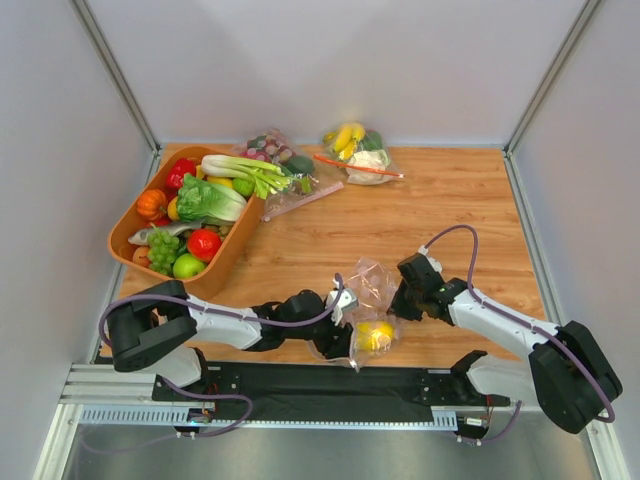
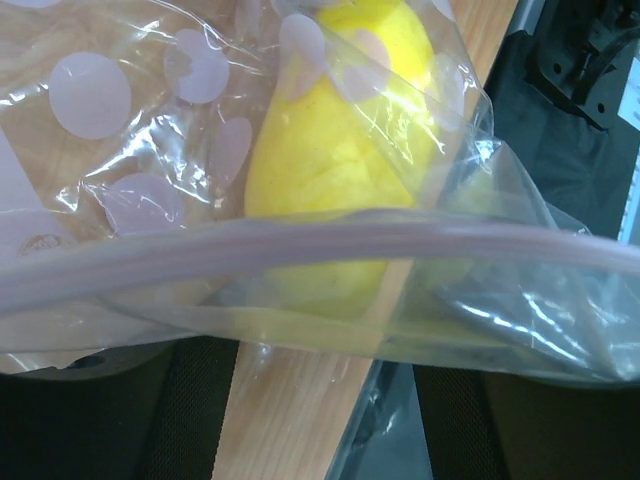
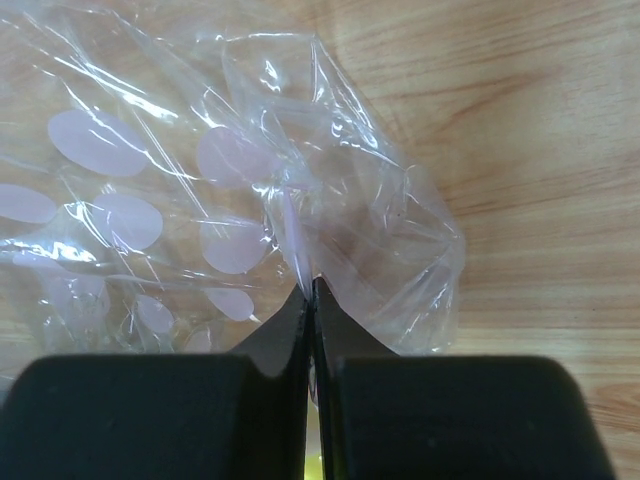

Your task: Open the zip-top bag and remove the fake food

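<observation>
I should next grab the yellow fake food with my left gripper by its end nearest the zip strip [image 1: 364, 340] [image 2: 300, 245], to take it out through the bag's opening.
The zip-top bag [image 1: 368, 290], clear with faint pink dots, lies crumpled on the wood between my two grippers. A yellow lemon-like piece [image 1: 376, 335] of fake food sits inside it, large in the left wrist view [image 2: 330, 180]. The pink zip strip [image 2: 300, 245] runs across just ahead of my left gripper [image 2: 320, 360], which is open at the bag's mouth with bare wood between its fingers [image 2: 190, 410]. The left gripper [image 1: 347, 328] reaches in from the left. My right gripper [image 3: 312, 292] is shut on a fold of the bag's film [image 3: 300, 230], at the bag's right side [image 1: 399, 300].
An orange basket [image 1: 128, 225] at the back left holds a pale-green stalk [image 1: 243, 168], green grapes [image 1: 163, 245], lettuce, tomato and other produce. Two other clear bags lie at the back, one with dark grapes [image 1: 270, 150] and one with banana and cauliflower [image 1: 358, 150]. The black base rail [image 1: 330, 385] runs close in front of the bag.
</observation>
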Tool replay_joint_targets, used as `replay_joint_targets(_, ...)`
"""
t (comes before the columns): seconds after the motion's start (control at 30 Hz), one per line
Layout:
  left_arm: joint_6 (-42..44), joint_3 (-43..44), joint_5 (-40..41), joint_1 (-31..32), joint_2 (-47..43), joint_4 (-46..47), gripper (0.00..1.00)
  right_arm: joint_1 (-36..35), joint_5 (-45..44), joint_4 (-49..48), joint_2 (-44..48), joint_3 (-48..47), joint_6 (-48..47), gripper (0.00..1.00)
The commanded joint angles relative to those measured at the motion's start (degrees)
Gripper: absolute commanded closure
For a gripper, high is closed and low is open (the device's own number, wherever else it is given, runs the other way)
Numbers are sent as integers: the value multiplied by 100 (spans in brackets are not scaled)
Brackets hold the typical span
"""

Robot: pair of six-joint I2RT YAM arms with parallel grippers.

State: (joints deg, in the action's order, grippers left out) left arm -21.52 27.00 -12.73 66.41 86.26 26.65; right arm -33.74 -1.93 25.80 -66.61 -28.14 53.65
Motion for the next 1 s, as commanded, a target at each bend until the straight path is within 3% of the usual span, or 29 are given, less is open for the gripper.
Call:
replay_joint_targets(0.0, 157, 261, 157, 38, 154, 516, 27, -36, 70, -216, 34, -148, 102, 100)
replay_joint_targets(0.2, 253, 428, 131, 38, 383, 780, 22, -36, 106, -286, -10, -121, 93, 100)
replay_joint_targets(0.37, 333, 665, -80, 38, 629, 762, 24, -45, 299, -295, -19, -95, 76, 100)
replay_joint_targets(0.47, 324, 736, -212, 38, 734, 727, 45, -45, 290, -269, 16, -86, 76, 100)
replay_joint_targets(0.5, 315, 736, -230, 38, 743, 710, 58, -37, 281, -251, 25, -78, 76, 100)
replay_joint_targets(0.7, 368, 640, -221, 38, 603, 508, 87, -37, 202, -181, 78, -78, 58, 100)
replay_joint_targets(0.9, 420, 367, -177, 38, 156, 227, 100, -10, -333, 56, 131, -200, -144, 100)
replay_joint_targets(0.97, 455, 288, -160, 38, 6, 86, 100, 86, -430, 109, 122, -236, -258, 100)
